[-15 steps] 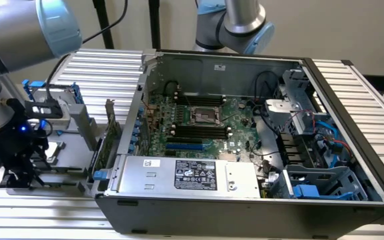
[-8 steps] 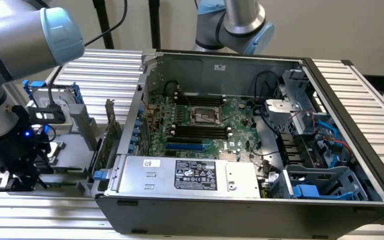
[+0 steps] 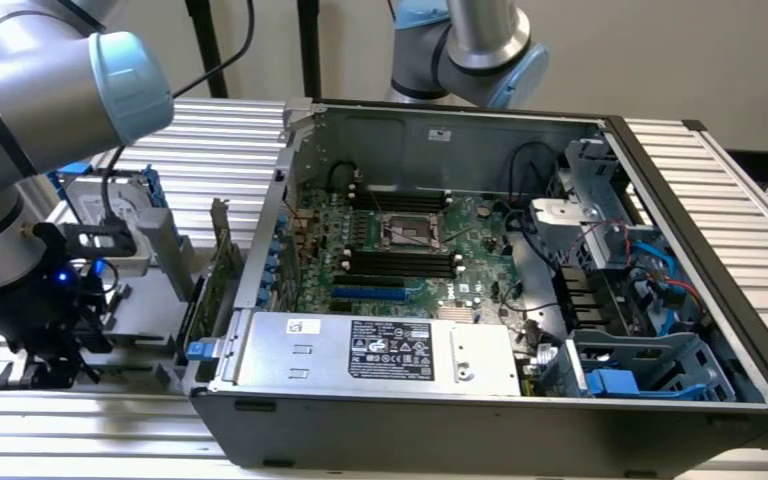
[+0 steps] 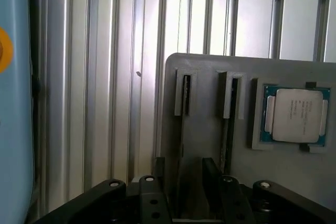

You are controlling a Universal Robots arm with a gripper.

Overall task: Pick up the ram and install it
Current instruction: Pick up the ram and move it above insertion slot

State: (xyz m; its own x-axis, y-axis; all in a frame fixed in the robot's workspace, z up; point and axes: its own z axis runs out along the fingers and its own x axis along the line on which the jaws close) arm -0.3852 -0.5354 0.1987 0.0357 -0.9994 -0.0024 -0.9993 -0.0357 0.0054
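Observation:
I should next use my gripper to hold the ram by the exposed middle of its upper edge (image 4: 180, 174), because a grey post of the tray surrounds the ram's end.
The ram (image 4: 185, 98) stands on edge in a slot of a grey holder tray (image 4: 205, 129), seen as a thin dark strip. My gripper (image 4: 185, 174) hangs above that slot, open, with one of its black fingers (image 4: 212, 184) on each side of the strip and not touching it. A second thin board (image 4: 230, 124) stands in the neighbouring slot. In the exterior view my gripper (image 3: 48, 372) is low over the tray (image 3: 157, 300), at the exterior view's left of the open computer case (image 3: 491, 420). The black memory slots (image 3: 398, 262) lie on the motherboard inside the case.
A processor chip (image 4: 294, 115) sits in a pocket of the tray beside the slots. A green expansion card (image 3: 220, 262) and a hard drive (image 3: 101, 205) stand on the tray near the case wall. A power supply (image 3: 377, 350) fills the case's near side. A second arm (image 3: 471, 50) stands behind.

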